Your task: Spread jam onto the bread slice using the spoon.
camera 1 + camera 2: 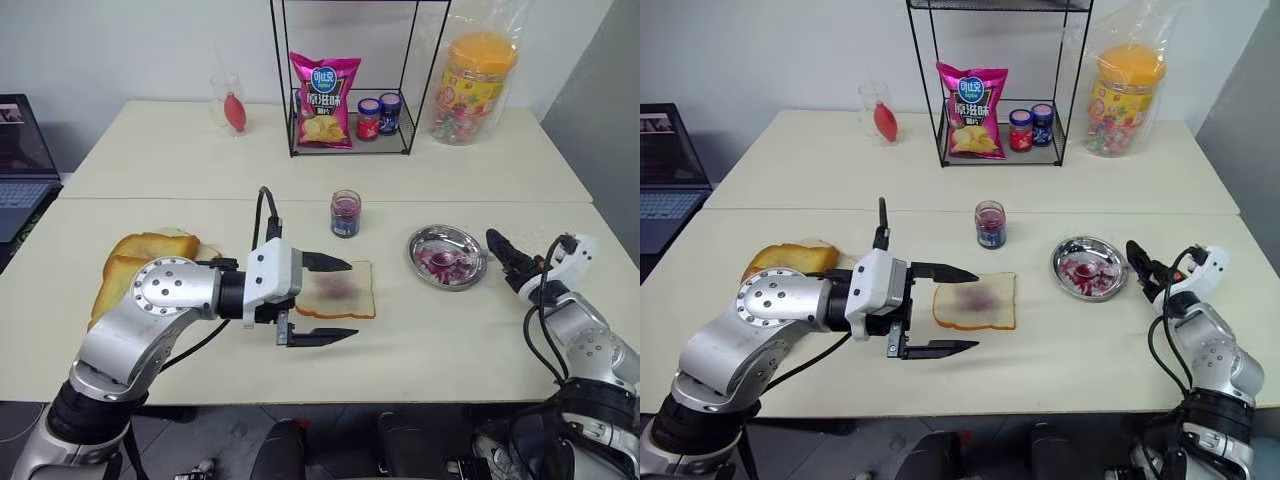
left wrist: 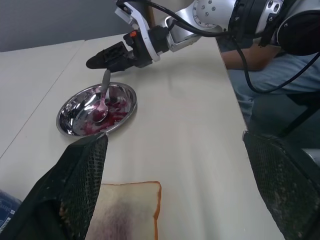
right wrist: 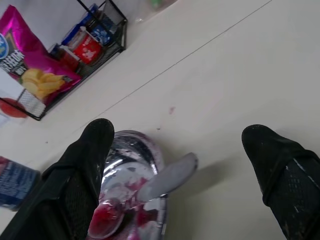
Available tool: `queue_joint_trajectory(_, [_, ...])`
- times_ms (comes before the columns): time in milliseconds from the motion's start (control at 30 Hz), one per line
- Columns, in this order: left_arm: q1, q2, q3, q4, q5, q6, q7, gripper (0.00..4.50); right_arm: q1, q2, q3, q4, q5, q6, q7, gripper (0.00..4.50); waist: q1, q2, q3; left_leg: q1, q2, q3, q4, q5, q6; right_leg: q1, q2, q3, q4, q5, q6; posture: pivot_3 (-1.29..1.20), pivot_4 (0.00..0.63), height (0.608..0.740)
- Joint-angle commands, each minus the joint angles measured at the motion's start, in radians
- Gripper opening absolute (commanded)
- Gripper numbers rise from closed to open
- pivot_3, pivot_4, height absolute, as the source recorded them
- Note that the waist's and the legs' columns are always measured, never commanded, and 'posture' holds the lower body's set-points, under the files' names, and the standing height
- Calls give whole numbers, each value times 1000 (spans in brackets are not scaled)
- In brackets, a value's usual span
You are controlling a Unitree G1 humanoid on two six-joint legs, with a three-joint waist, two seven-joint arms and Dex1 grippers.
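I will next grab the spoon with my right gripper by its clean handle end, because the spoon's bowl is covered with red jam in the smeared dish.
The bread slice lies flat at mid-table with a purple smear in its middle. My left gripper hovers open at its left edge, one finger on each side of the slice, nothing held. The jam jar stands open just behind the bread. The spoon rests in a round metal dish smeared with jam, with its handle leaning over the rim. My right gripper is open just right of the dish, its fingers straddling the handle's end without touching it.
Toasted slices are stacked left of my left arm. At the back stand a wire rack with a chip bag and three lidded jars, a candy jar and a glass. A laptop sits far left.
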Motion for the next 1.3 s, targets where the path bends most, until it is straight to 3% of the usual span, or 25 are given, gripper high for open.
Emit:
queue_joint_trajectory(33, [-5,5,4,-9,6,-3,6,4486,-39,7,-22,7,54,11,15,4500,0,0,0,0,0,0,0,0,0,0,0,0,0,0,0,0,150,740])
queue_joint_trajectory(233, [-3,2,2,-12,10,0,13,4486,-56,17,-32,30,82,18,0,4500,-1,0,0,0,0,0,0,0,0,0,0,0,0,0,0,0,150,740])
queue_joint_trajectory(333, [-2,2,2,-13,14,-1,14,4500,-54,19,-32,29,91,19,-6,4102,-1,0,0,0,0,0,0,0,0,0,0,0,0,0,0,0,150,740])
queue_joint_trajectory(367, [-1,3,2,-13,16,-2,14,4500,-51,20,-31,25,95,20,-7,3736,-1,0,0,0,0,0,0,0,0,0,0,0,0,0,0,0,150,740])
queue_joint_trajectory(933, [-2,-1,5,-1,27,-8,19,4500,-20,36,-62,-50,166,42,-42,8,-1,1,0,0,0,0,0,0,0,0,0,0,0,0,0,0,150,740])
queue_joint_trajectory(1300, [14,-11,76,32,13,14,76,4500,-46,-26,-36,-211,235,102,-47,8,-1,2,0,0,0,0,0,0,0,0,0,0,0,0,0,0,150,740])
